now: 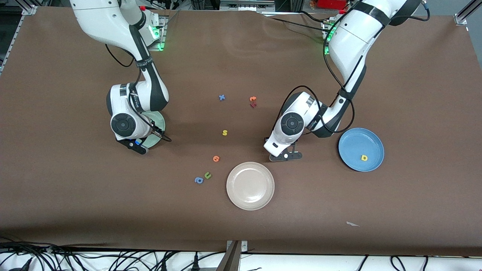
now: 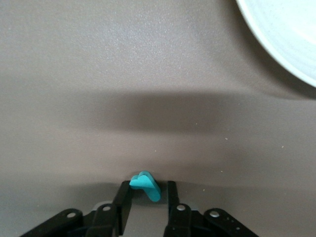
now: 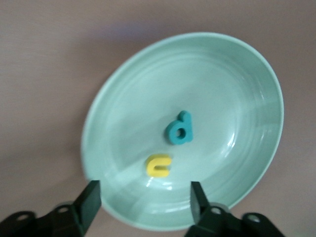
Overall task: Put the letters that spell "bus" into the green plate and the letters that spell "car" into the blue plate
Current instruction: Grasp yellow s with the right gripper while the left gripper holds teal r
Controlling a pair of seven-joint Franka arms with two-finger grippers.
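Observation:
My right gripper should grab the yellow s by its curved sides next. That will complete "bus" in the green plate.
My right gripper (image 3: 144, 197) hangs open over the pale green plate (image 3: 123, 108), with nothing between its fingers. A teal d (image 3: 178, 129) and a yellow-orange u (image 3: 159, 165) lie in that plate (image 1: 160, 121). A yellow s (image 1: 224, 132) rests on the table mid-way between the arms. My left gripper (image 1: 286, 155) is down at the table beside the beige plate, open, its fingers narrowly either side of a tilted teal letter (image 2: 145, 185). One finger (image 2: 123, 197) touches it and a small gap shows at the other. The blue plate (image 1: 354, 141) holds a yellow a (image 1: 363, 157).
A beige-white plate (image 1: 250, 185) sits nearer the front camera than the left gripper. An orange round letter (image 1: 216, 158), a green u (image 1: 207, 175) and a blue a (image 1: 198, 180) lie beside it. A blue x (image 1: 222, 97) and orange and dark red letters (image 1: 253, 101) lie nearer the bases.

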